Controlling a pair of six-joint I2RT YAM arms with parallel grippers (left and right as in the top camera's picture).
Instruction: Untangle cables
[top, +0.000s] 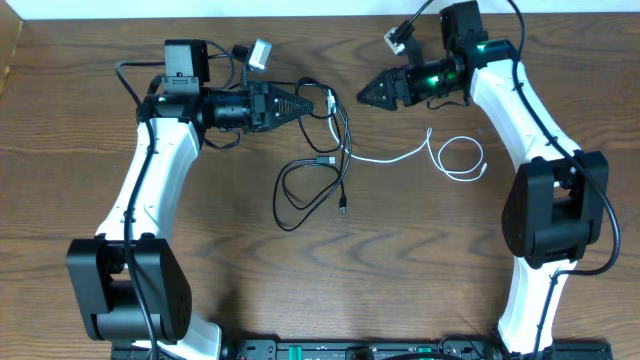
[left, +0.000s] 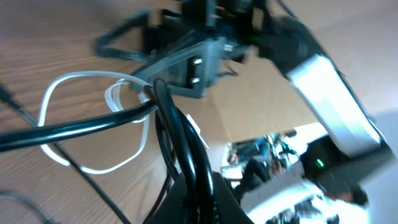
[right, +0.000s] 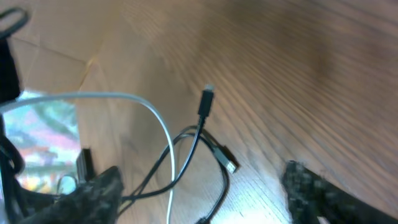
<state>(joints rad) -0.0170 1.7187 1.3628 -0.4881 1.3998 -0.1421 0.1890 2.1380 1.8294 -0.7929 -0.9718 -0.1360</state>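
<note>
My right gripper is to grip the white cable's part (top: 332, 110) (right: 169, 140) by the black cable next, near my left gripper, to untangle the cables.
The black cable (top: 344, 182) lies looped mid-table, one strand rising to my left gripper (top: 303, 103), which is shut on it. In the left wrist view the black cable (left: 180, 137) runs up out of the left jaws (left: 199, 199). The white cable (top: 400, 155) trails right from the black one into a small loop and also shows in the left wrist view (left: 93, 75). My right gripper (top: 366, 95) is open, hovering just right of the left one. In the right wrist view its fingers (right: 199, 199) straddle the black cable's plugs (right: 204, 102) and the white cable (right: 165, 134) without touching them.
The wooden table (top: 150, 250) carries both arm bases at its front edge. A pale strip (top: 300, 8) borders the table's far edge. Thick black robot wires hang by each wrist.
</note>
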